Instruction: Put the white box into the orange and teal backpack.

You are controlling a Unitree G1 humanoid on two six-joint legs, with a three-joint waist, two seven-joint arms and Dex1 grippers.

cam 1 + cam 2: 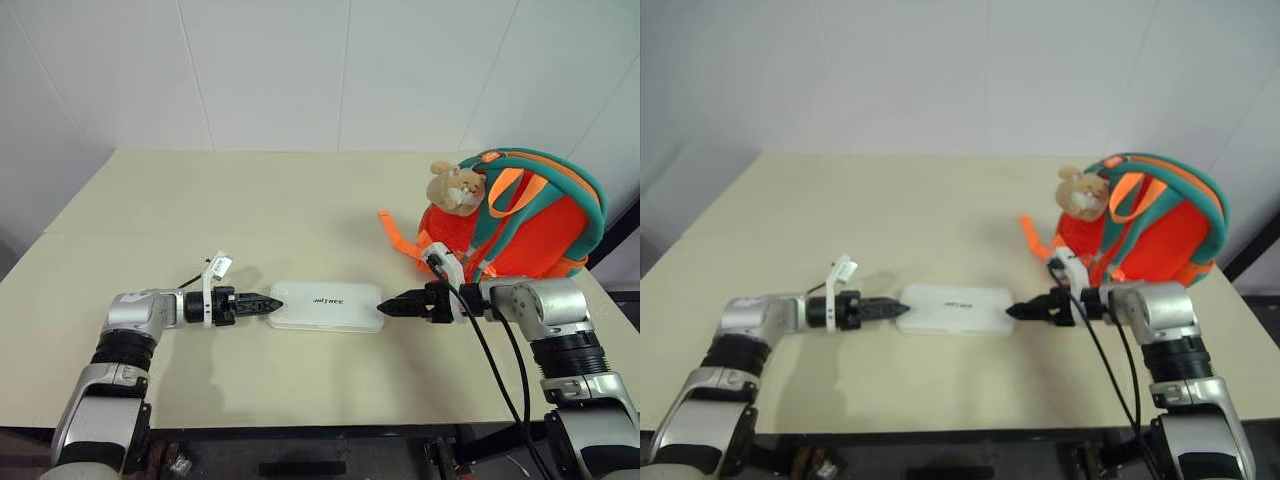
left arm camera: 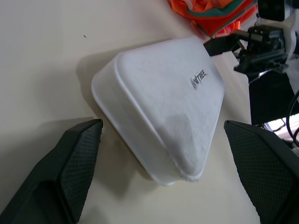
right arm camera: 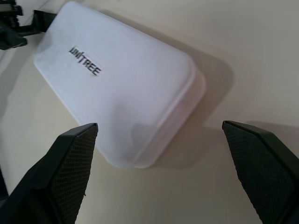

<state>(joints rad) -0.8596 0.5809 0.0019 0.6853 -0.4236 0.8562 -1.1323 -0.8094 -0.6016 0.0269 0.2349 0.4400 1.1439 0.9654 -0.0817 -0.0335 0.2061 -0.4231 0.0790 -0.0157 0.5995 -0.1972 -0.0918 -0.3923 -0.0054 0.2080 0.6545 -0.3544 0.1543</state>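
The white box's near end still has table showing between it and my fingers in the left wrist view. My left gripper needs to move toward that end before it closes on the box.
The white box lies flat on the table near its front edge, dark lettering on its lid. My left gripper points level at the box's left end, open, with its fingers standing wide to either side of that end and clear of it. From the other side my right gripper faces the right end, also open, its fingers apart from the box. The orange and teal backpack stands at the table's right side behind my right arm, a tan plush toy on its front.
The cream table reaches back to a white wall. A loose orange strap from the backpack lies on the table behind the box's right end. A black cable hangs from my right wrist past the table's front edge.
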